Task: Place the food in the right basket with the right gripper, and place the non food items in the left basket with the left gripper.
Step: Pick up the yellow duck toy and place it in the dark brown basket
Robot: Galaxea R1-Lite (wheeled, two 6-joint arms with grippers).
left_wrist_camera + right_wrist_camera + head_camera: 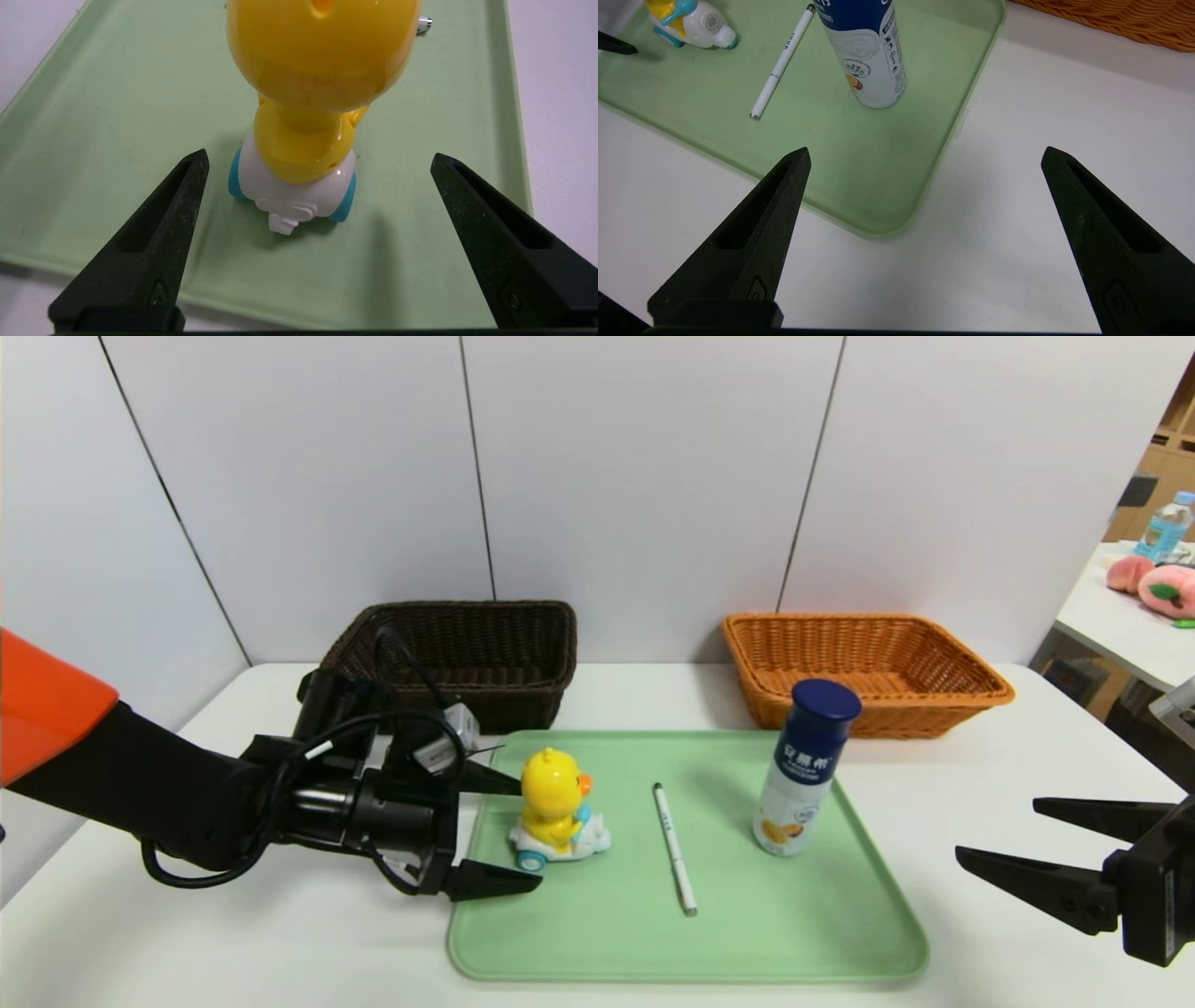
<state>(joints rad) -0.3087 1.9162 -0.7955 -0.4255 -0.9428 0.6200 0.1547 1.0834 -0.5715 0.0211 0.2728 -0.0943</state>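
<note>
My left gripper's fingers stop short of the duck's yellow body (555, 828) (302, 148) and would miss if I closed them now. I need to first move toward the duck.
A yellow duck toy (555, 807) on a white, blue-wheeled cart stands at the left of the green tray (747, 933). My left gripper (526, 833) is open at the tray's left edge, its fingertips either side of the duck (299, 154) and just short of it. A white pen (674, 847) lies mid-tray, and a blue-capped white drink bottle (803, 770) stands upright to its right. My right gripper (999, 829) is open, hovering over the table off the tray's right corner (878, 228), nothing between its fingers.
A dark brown wicker basket (467, 658) sits behind the tray on the left and an orange wicker basket (864, 667) on the right, both against the white wall. Another table (1130, 616) with plush peaches and a water bottle stands at the far right.
</note>
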